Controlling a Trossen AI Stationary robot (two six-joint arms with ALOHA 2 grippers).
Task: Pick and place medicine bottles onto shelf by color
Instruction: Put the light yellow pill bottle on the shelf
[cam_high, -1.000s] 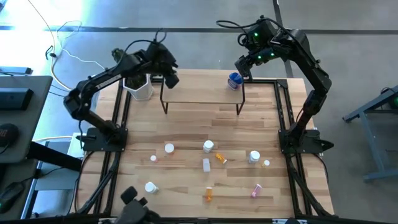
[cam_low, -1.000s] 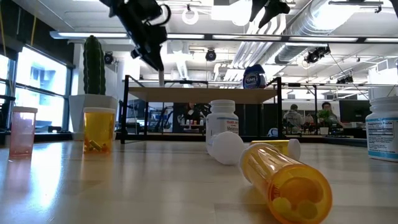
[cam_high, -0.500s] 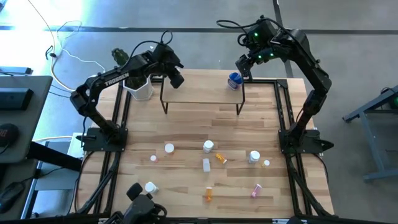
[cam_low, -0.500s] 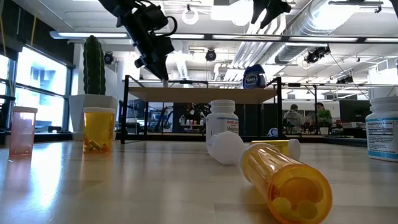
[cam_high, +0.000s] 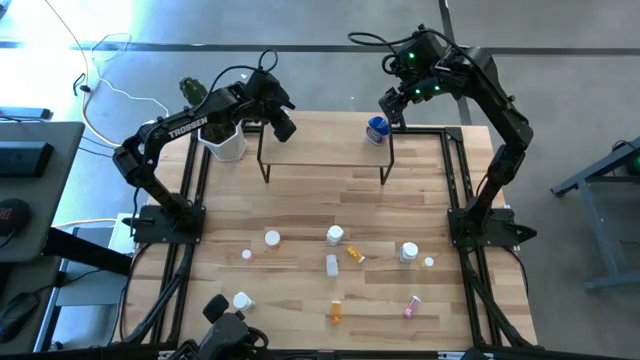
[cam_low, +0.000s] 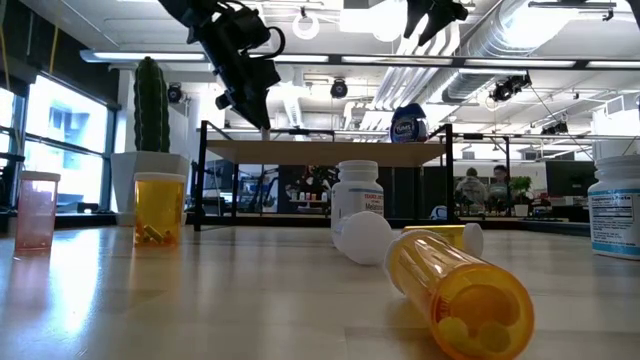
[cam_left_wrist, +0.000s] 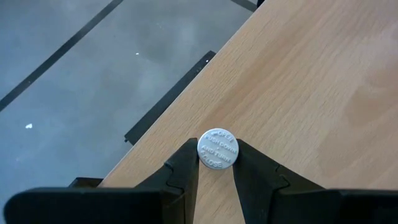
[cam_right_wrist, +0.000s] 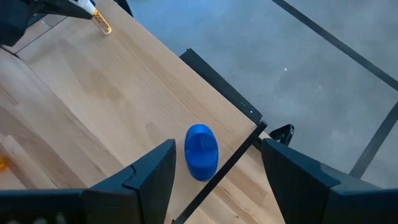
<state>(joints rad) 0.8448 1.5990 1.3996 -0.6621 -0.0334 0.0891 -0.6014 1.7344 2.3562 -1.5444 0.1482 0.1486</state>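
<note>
I should open my left gripper now, because it holds the white cap (cam_left_wrist: 217, 149) upright over the shelf board (cam_left_wrist: 298, 81), so the small orange bottle would stay standing.
The shelf (cam_high: 325, 148) stands at the table's far side; it also shows in the low view (cam_low: 330, 151). My left gripper (cam_high: 280, 126) is over the shelf's left end, shut on a small orange bottle with a white cap (cam_left_wrist: 217, 149); the bottle's orange body shows in the right wrist view (cam_right_wrist: 103, 26). My right gripper (cam_high: 393, 106) is open above the shelf's right end, its fingers well above a blue bottle (cam_high: 376, 128) that stands on the board (cam_right_wrist: 201, 151). Several white, orange and pink bottles lie or stand on the near half of the table (cam_high: 335, 236). My left gripper pinches the bottle's white cap (cam_left_wrist: 217, 163) between its two fingers, one on each side. The fingers come from above, pointing down. The orange body hangs below the cap over the shelf's left end; whether its bottom touches the board, I cannot tell.
A white pot with a cactus (cam_high: 222, 140) stands left of the shelf. In the low view an orange bottle (cam_low: 462, 292) lies close by, an orange one (cam_low: 160, 208) and a pink one (cam_low: 37, 210) stand at the left, and a white one (cam_low: 356, 192) stands mid-table.
My left gripper has moved a little toward the table's right edge, over the shelf's left end, carrying the bottle, and has then kept still. Its hold has stayed shut.
</note>
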